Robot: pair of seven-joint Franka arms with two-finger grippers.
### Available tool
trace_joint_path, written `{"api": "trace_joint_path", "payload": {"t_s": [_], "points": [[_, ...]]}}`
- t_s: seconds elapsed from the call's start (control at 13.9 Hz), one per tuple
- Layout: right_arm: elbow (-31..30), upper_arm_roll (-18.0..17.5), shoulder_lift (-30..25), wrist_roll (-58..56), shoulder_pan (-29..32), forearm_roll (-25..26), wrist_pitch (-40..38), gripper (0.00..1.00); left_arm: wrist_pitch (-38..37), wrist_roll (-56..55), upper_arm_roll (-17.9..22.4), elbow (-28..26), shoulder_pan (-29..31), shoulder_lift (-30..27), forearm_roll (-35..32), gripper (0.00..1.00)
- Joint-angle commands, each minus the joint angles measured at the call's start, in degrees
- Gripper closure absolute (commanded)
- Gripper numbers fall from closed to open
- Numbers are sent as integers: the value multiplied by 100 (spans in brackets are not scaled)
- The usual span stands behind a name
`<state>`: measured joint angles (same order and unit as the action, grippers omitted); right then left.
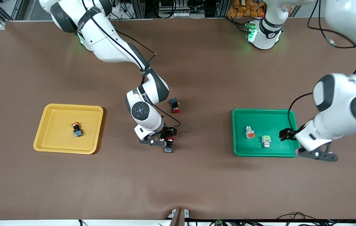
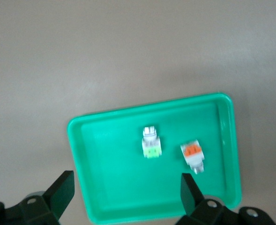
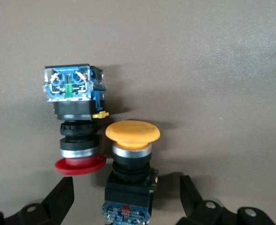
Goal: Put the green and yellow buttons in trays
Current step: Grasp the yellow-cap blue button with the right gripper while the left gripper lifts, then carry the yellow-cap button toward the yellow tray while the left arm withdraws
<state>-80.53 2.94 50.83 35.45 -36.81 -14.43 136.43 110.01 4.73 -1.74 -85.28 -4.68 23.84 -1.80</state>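
The fingertips of my right gripper are low at the mat, beside the button's body, so it is time to close on the yellow-capped button's black body [image 3: 130,190].
My right gripper [image 3: 127,197] is open low over the middle of the table, its fingers on either side of a black-bodied button with a yellow cap [image 3: 132,140] lying on its side. From the front, that gripper [image 1: 161,142] hides most of the button. Another yellow-capped button [image 1: 77,128] lies in the yellow tray [image 1: 47,138]. The green tray [image 1: 240,147] holds two white-grey buttons, one with an orange block [image 1: 249,133] and one with a green block [image 1: 266,141]. My left gripper [image 1: 316,154] hangs open and empty over that tray's corner [image 2: 127,192].
A red-capped black button [image 3: 77,140] lies right beside the yellow-capped one, cap next to cap. A second red-capped button [image 1: 174,105] lies on the brown mat farther from the front camera. The arms' bases stand along the table's back edge.
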Motion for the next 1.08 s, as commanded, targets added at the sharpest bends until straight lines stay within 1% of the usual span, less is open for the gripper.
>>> {"api": "trace_joint_path", "payload": {"t_s": [0.0, 0.07, 0.14, 0.22, 0.29, 0.57, 0.65, 0.72, 0.86, 1.0], "points": [[195, -30, 137, 67, 43, 2, -3, 0, -855, -16, -37, -42, 81, -651, -14, 0], [187, -30, 137, 50, 42, 10, -11, 25, -1172, -25, -20, -50, 90, -897, -22, 0], [186, -30, 137, 23, 42, 19, -20, 59, -1444, -34, -11, -50, 90, -1091, -22, 0], [186, -30, 137, 41, 42, 2, -20, 97, -1673, -42, -2, -50, 90, -1275, -22, 0], [186, -30, 137, 49, 25, 1, -20, 100, -1841, -69, 7, -50, 90, -1460, -22, 0], [169, -22, -11, 58, 86, -7, -82, 100, -2404, -174, 7, -59, 116, -2075, -22, 0], [125, -13, -82, 41, 243, -16, -125, 100, -2544, -209, 7, -68, 151, -2260, -22, 0], [90, -22, -248, -3, 445, -16, -404, 100, -2737, -201, 7, -94, 161, -2470, -22, 0], [90, -13, -625, -38, 770, 1, -1203, 100, -3098, -210, 68, -147, 161, -2770, -5, 0], [-24, -13, -977, -38, 1183, 10, -1714, 100, -3108, -209, 77, -235, 161, -2946, 4, 0]]}}
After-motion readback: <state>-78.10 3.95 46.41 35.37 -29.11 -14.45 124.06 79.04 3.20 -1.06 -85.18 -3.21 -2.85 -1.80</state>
